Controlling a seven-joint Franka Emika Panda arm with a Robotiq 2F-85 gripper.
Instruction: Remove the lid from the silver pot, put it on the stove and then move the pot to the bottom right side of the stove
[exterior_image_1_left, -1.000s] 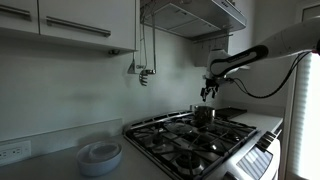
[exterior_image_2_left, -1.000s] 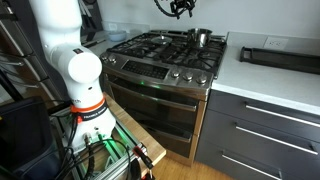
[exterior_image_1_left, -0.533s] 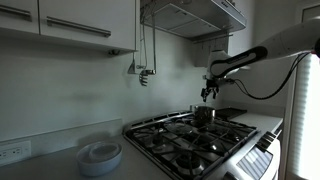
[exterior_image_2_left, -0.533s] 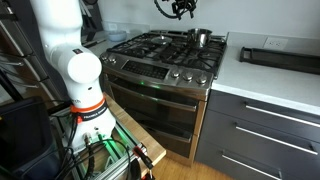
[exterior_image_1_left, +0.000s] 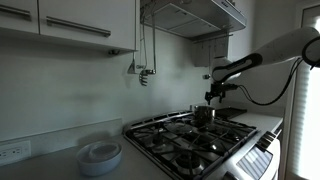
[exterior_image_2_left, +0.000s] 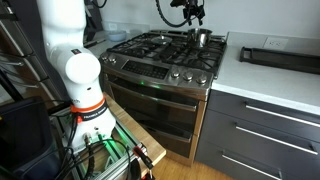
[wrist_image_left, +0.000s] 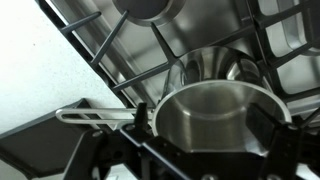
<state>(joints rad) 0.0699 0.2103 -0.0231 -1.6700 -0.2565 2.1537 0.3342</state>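
My fingers are still above the pot's rim, so it is too early to close on the pot (wrist_image_left: 212, 112). My gripper comes down to the pot's rim, before it closes.
The silver pot (wrist_image_left: 212, 112) stands on the stove's black grates (wrist_image_left: 108, 60) with its bare metal inside showing and a thin handle (wrist_image_left: 95, 116) pointing left. It also shows at the far side of the stove (exterior_image_2_left: 160, 55) in both exterior views (exterior_image_1_left: 203, 114) (exterior_image_2_left: 202, 38). My gripper (wrist_image_left: 206, 122) is open, with one finger on each side of the pot's rim in the wrist view. In both exterior views the gripper (exterior_image_1_left: 212, 95) (exterior_image_2_left: 196, 14) hangs a little above the pot. The shiny curved metal just beyond the pot's rim is the pot's own outer wall; the lid lies on the stove, left of the pot in both exterior views.
White stacked dishes (exterior_image_1_left: 100, 156) sit on the counter beside the stove (exterior_image_1_left: 190, 142). A range hood (exterior_image_1_left: 190, 15) hangs above it. A black tray (exterior_image_2_left: 275, 57) lies on the white counter. A burner cap (wrist_image_left: 150, 8) shows beyond the pot.
My gripper has moved sideways and slightly down, ending over the pot. The pot has not moved.
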